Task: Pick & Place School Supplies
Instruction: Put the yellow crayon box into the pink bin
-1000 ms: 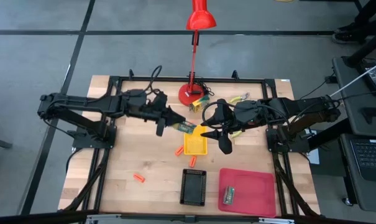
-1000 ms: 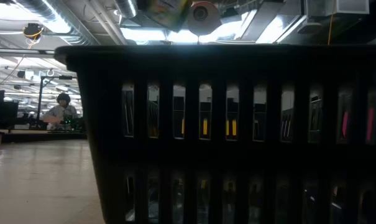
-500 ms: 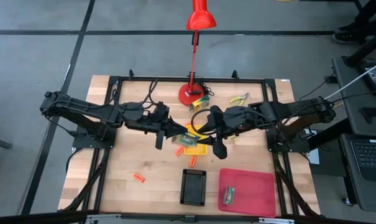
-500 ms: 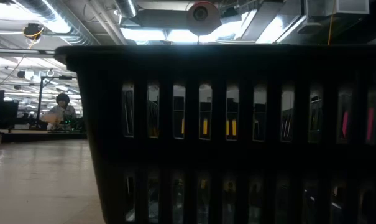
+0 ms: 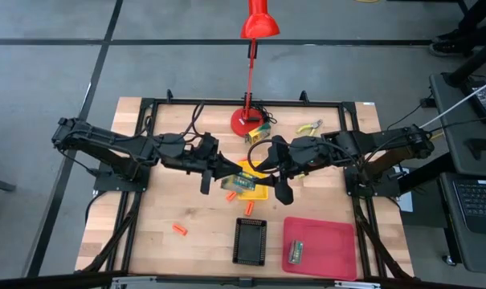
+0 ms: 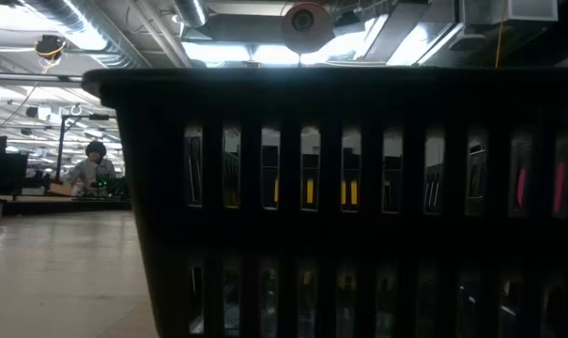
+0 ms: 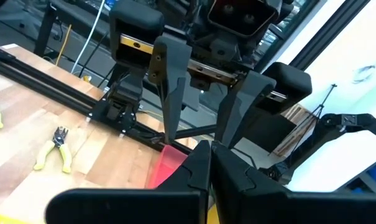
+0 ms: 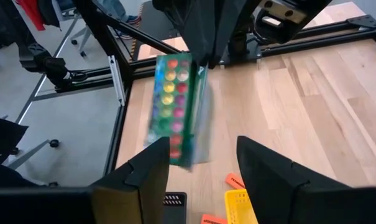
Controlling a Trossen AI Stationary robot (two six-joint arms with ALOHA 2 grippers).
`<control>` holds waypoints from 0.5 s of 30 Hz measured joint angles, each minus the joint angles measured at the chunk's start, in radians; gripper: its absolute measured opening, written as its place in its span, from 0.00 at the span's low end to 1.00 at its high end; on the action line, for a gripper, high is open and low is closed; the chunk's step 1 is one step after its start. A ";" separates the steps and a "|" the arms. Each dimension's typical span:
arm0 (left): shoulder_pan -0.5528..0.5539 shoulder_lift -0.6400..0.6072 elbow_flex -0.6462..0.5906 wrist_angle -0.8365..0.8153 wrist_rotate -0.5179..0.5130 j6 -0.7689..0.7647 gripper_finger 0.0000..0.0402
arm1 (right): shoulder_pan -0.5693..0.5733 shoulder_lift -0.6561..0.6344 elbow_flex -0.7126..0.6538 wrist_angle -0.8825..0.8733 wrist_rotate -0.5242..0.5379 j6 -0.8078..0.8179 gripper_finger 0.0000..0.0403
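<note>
My right gripper takes hold of the dotted printed box by its free-hanging end [image 5: 247,185] next, to place the box in the red tray [image 5: 331,245].
A little printed box [image 8: 177,106], green with rows of coloured dots, hangs over the yellow tray [image 5: 257,193]. My left gripper [image 5: 229,175] is shut on it. My right gripper [image 8: 203,174] faces it from the table's right, open, and the box's lower end stands between its fingers. A second box [image 5: 257,132] lies by the lamp base, and a third [image 5: 296,252] lies in the red tray. The pliers [image 5: 309,127] lie at the far right. Orange sticks [image 5: 178,229] lie loose on the wood. In the left wrist view the held box is hidden. My left gripper pinches the box's upper end [image 8: 194,62] between its two fingers [image 8: 203,34], coming from the table's left. The box is lifted clear and hangs below them, slightly tilted. My right gripper has the box's lower end [image 8: 181,155] close beside one finger [image 8: 153,168]; I cannot tell whether they touch.
The black slatted tray [image 5: 250,241] stands near the front edge and fills the low view [image 6: 340,207]. The red tray [image 5: 320,247] lies to its right. The red lamp's base [image 5: 247,120] stands at the far middle. More orange sticks [image 5: 248,208] lie near the yellow tray.
My left gripper has carried the box toward the near edge and a little up, from beside the yellow tray to over it; the box has dropped out of the top of the low view. My right gripper has moved a little toward the table's left, closing on the box.
</note>
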 joint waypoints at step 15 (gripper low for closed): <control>0.000 0.000 0.000 0.009 0.000 0.000 0.00 | 0.000 0.000 0.000 0.001 -0.031 -0.022 0.23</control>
